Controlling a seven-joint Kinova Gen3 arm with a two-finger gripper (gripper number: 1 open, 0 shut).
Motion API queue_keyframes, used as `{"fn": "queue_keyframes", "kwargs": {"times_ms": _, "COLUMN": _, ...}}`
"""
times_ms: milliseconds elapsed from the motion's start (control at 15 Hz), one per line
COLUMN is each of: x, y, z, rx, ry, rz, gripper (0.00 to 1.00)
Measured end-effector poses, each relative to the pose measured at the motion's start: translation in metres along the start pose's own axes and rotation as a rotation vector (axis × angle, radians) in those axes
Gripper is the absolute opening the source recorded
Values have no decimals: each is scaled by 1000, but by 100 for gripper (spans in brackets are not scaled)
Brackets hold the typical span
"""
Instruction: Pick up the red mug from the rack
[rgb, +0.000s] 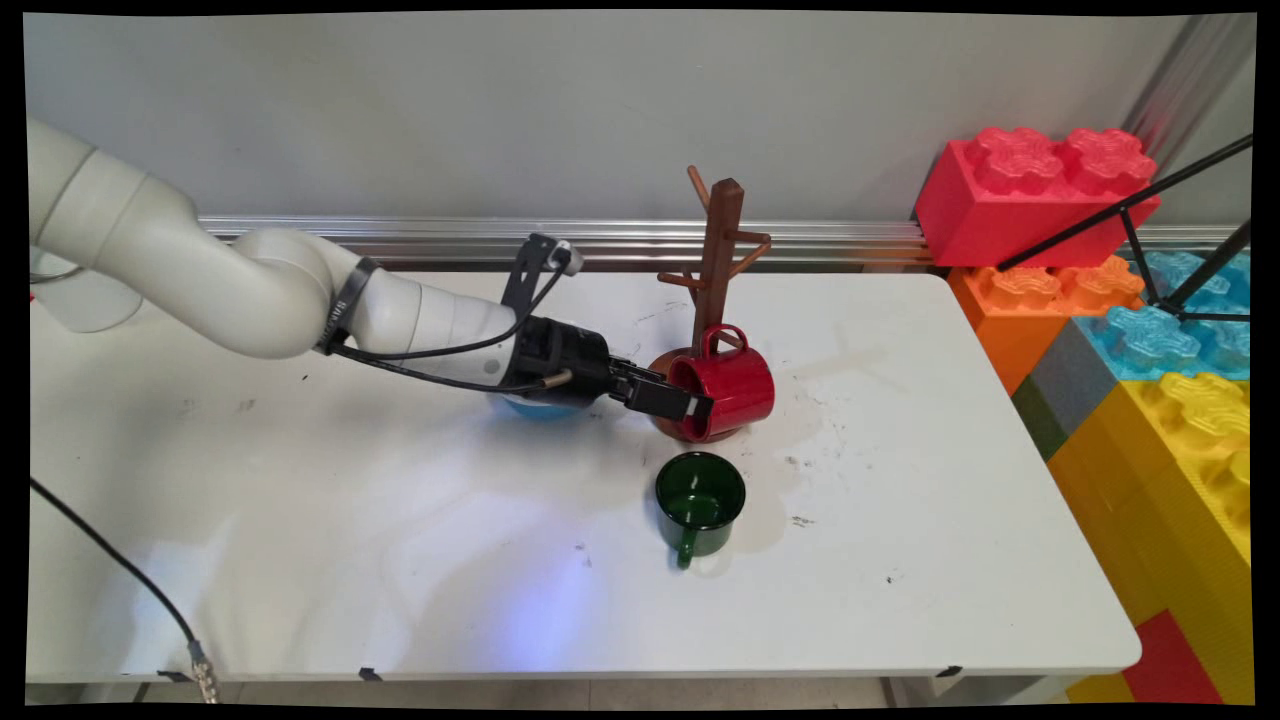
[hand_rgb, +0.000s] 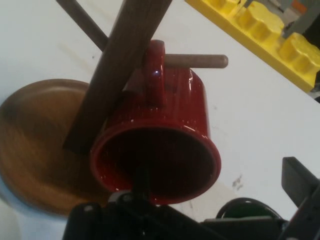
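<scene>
Next, my gripper grabs the red mug by its rim (hand_rgb: 172, 201), to lift it off the mug tree's peg and set it on the tabletop.
A red mug (rgb: 735, 388) (hand_rgb: 165, 135) hangs tilted on its side on a low peg (hand_rgb: 200, 61) of the brown wooden mug tree (rgb: 718, 250) (hand_rgb: 120, 65), with the peg through its handle. Its mouth faces my gripper (rgb: 693, 405) (hand_rgb: 220, 175). The gripper is open at the mug's rim. One finger (hand_rgb: 142, 175) reaches into the mouth, and the other finger (hand_rgb: 300, 182) stands well clear outside the wall. The mug's lower edge is over the tree's round base (rgb: 668, 366) (hand_rgb: 35, 145).
A dark green mug (rgb: 700, 497) (hand_rgb: 245, 207) stands upright just in front of the tree, handle toward the near edge. Something blue (rgb: 540, 408) lies mostly hidden under my wrist. Large toy bricks (rgb: 1130, 330) are stacked past the table's right end.
</scene>
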Motion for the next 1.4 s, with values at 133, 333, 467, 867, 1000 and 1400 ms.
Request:
{"fn": "queue_keyframes", "kwargs": {"times_ms": 133, "x": -1, "y": 0, "z": 6, "rx": -1, "ry": 6, "rz": -10, "gripper": 100}}
{"fn": "queue_keyframes", "kwargs": {"times_ms": 333, "x": -1, "y": 1, "z": 12, "rx": -3, "ry": 13, "rz": -19, "gripper": 100}}
{"fn": "queue_keyframes", "kwargs": {"times_ms": 467, "x": -2, "y": 1, "z": 15, "rx": -4, "ry": 17, "rz": -26, "gripper": 100}}
{"fn": "queue_keyframes", "kwargs": {"times_ms": 867, "x": -2, "y": 1, "z": 24, "rx": -5, "ry": 28, "rz": -47, "gripper": 100}}
{"fn": "queue_keyframes", "kwargs": {"times_ms": 1000, "x": -1, "y": 0, "z": 27, "rx": -4, "ry": 31, "rz": -52, "gripper": 100}}
{"fn": "queue_keyframes", "kwargs": {"times_ms": 1400, "x": -1, "y": -2, "z": 30, "rx": 0, "ry": 32, "rz": -64, "gripper": 0}}
